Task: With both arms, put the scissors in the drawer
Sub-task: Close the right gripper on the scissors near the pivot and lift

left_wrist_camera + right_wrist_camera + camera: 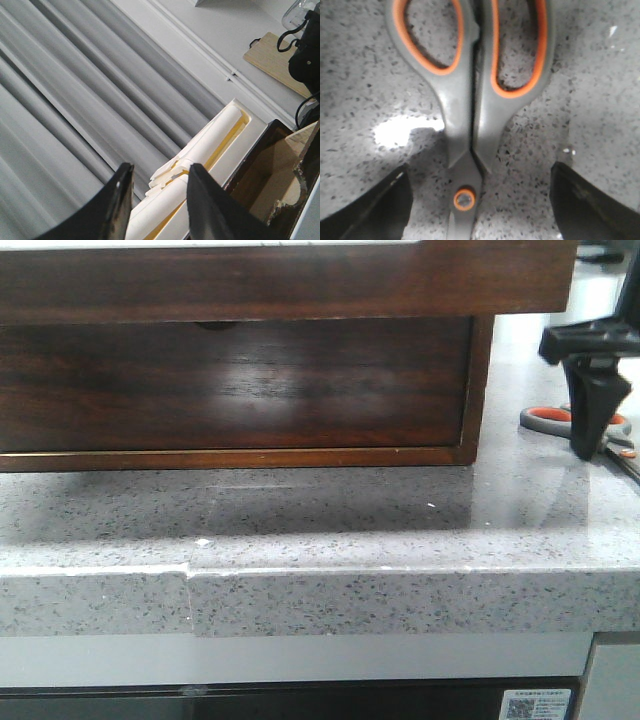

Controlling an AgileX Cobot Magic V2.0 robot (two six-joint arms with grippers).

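I should close my right gripper on the scissors now, because its fingers are low on both sides of the orange pivot dot, beside the scissors' blades.
The scissors lie flat and closed on the speckled counter, with grey handles, orange-lined loops and an orange pivot dot. My right gripper is open, one finger on each side of the pivot, touching nothing. In the front view it points down over the scissors at the far right. The drawer is the upper dark brown front, standing out over the lower one. My left gripper is open and empty, raised beside the drawer's pale inside. It is out of the front view.
A lower drawer front with a small finger notch sits in the wooden cabinet. The grey counter's front edge runs across. White boxes, a grey curtain in folds and a wooden board show behind the left gripper.
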